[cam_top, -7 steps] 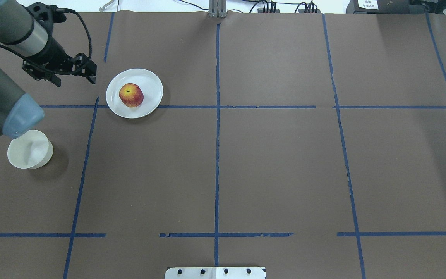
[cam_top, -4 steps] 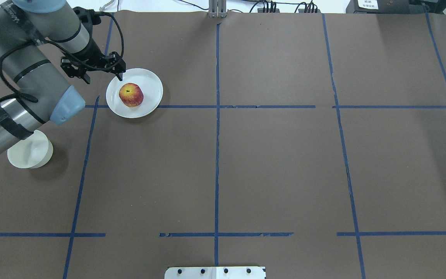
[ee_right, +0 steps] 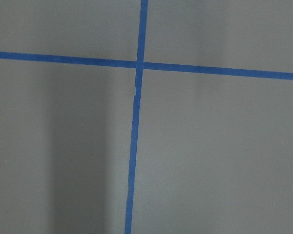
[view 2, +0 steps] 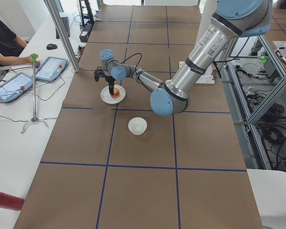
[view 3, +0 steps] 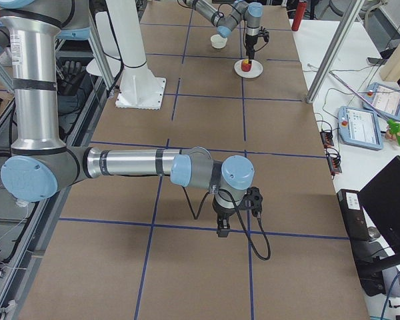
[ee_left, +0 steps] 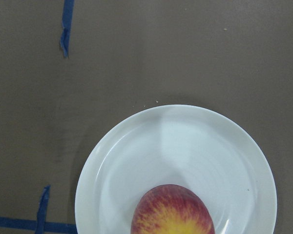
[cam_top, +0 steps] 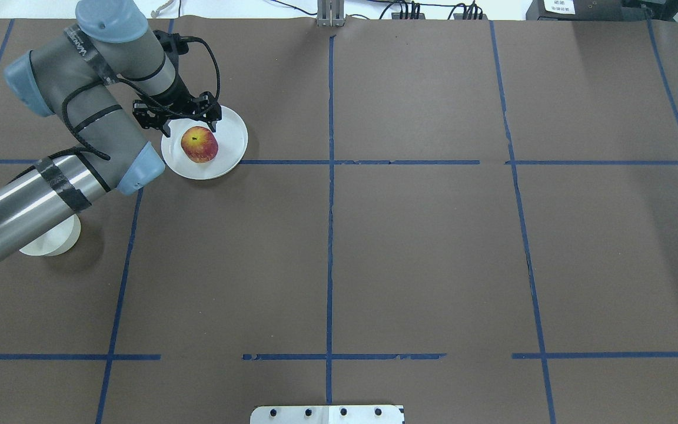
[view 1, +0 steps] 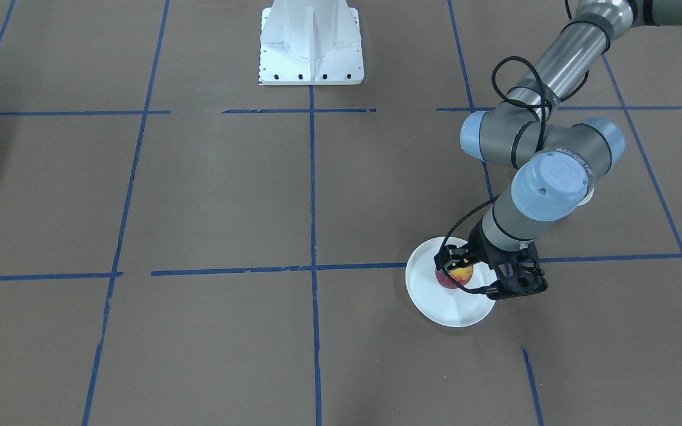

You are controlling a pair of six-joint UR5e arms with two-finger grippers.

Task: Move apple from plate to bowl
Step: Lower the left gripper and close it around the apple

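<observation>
The apple (view 1: 460,276) needs to go from the plate into the bowl (view 1: 588,198), so my left gripper will grab it by its round sides next.
The red and yellow apple (cam_top: 199,145) lies on the white plate (cam_top: 230,154) at the far left of the table. My left gripper (cam_top: 190,123) is open and empty. It hangs over the plate's far rim, just beyond the apple, with one finger on each side. In the front-facing view the left gripper (view 1: 469,277) overlaps the apple (view 1: 460,276). The left wrist view shows the apple (ee_left: 172,213) at the bottom edge, on the plate (ee_left: 185,141). The off-white bowl (cam_top: 50,242) stands nearer the robot, half hidden under my left arm. My right gripper (view 3: 234,215) shows only in the exterior right view, so I cannot tell its state.
Brown paper with blue tape lines covers the table. The white robot base (view 1: 311,41) stands at the near middle edge. The bowl (view 2: 137,126) is about one plate width from the plate (view 2: 113,98). Operators' tablets (view 2: 50,67) lie off the table's far side.
My left arm has swung right, carrying the open gripper from left of the plate to over its far rim by the apple. The arm now covers more of the bowl.
</observation>
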